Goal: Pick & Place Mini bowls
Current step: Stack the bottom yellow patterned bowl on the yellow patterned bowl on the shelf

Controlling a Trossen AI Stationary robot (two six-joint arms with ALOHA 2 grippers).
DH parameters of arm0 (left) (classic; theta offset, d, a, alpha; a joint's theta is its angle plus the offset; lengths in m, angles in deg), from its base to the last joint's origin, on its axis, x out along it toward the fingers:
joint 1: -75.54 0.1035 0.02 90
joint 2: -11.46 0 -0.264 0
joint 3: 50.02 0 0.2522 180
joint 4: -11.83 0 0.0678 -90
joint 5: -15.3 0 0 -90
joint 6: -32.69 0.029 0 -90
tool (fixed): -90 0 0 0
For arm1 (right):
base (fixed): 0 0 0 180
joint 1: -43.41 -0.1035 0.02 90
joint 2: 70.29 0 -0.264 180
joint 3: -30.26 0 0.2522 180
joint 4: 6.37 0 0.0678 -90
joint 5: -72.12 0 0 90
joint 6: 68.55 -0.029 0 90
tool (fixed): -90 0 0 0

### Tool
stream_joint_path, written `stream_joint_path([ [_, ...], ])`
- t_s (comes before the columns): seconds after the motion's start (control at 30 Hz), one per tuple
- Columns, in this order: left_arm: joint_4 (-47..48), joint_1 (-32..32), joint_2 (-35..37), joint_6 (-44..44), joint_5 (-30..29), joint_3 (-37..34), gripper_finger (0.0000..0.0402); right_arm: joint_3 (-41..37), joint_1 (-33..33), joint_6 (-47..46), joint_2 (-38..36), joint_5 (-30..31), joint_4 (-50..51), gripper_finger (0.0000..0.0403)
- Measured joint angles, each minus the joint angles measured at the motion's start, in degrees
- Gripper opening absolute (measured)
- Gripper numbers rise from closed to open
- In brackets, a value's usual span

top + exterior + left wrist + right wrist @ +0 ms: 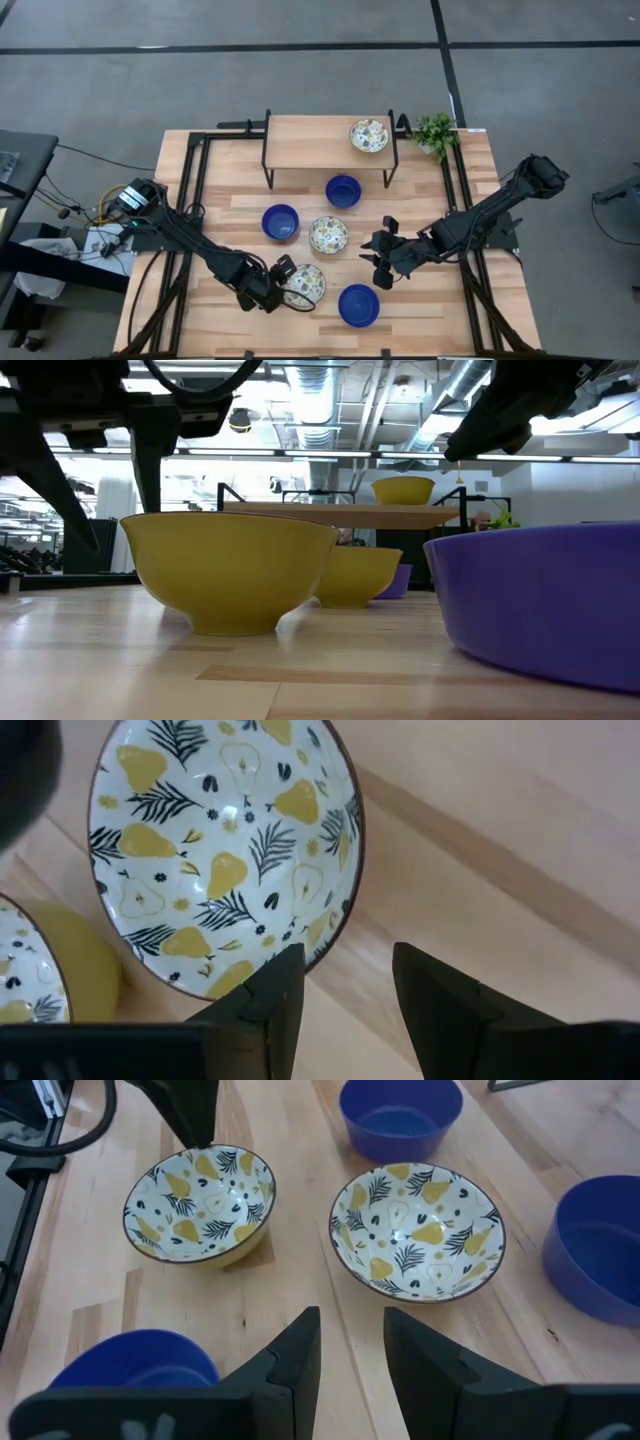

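Observation:
My left gripper's fingers straddle wood beside the bowl's rim (316,960), so it is too early to close. The gripper now shifts toward the nearest patterned bowl's middle first.
Three blue mini bowls (343,190) (280,222) (358,305) and two pear-patterned ones (328,235) (305,283) stand on the table. A third patterned bowl (369,135) sits on the small shelf (300,140). My left gripper (345,955) is open at the nearest patterned bowl (225,850). One fingertip (285,970) stands over the bowl's rim and the other stands over the table beside it. My right gripper (350,1320) hangs open above the table, between the middle patterned bowl (418,1230) and the near blue bowl (130,1365).
A small green potted plant (435,132) stands at the far right corner, beside the shelf. Black frame rails (195,180) run along the table's left and right sides. Bare wood lies near the front edge, left of the near blue bowl.

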Motion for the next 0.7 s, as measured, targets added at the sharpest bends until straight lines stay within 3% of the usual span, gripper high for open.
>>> stream_joint_path([
  [0.23, -5.25, -0.03, 0.04, 5.56, 0.04, -2.68, 0.0153, 0.00, 0.00, 0.00, 0.00, 0.01, -0.02, 0.0101],
  [0.53, -8.51, 2.42, 0.04, 6.23, 0.10, -2.90, 0.0153, 0.00, 0.00, 0.00, 0.00, 0.02, -0.03, 0.0101],
  [0.7, -9.60, 3.56, 0.04, 9.07, 2.87, -2.90, 0.0153, 0.00, 0.00, -0.02, 0.00, 0.04, -0.04, 0.0101],
])
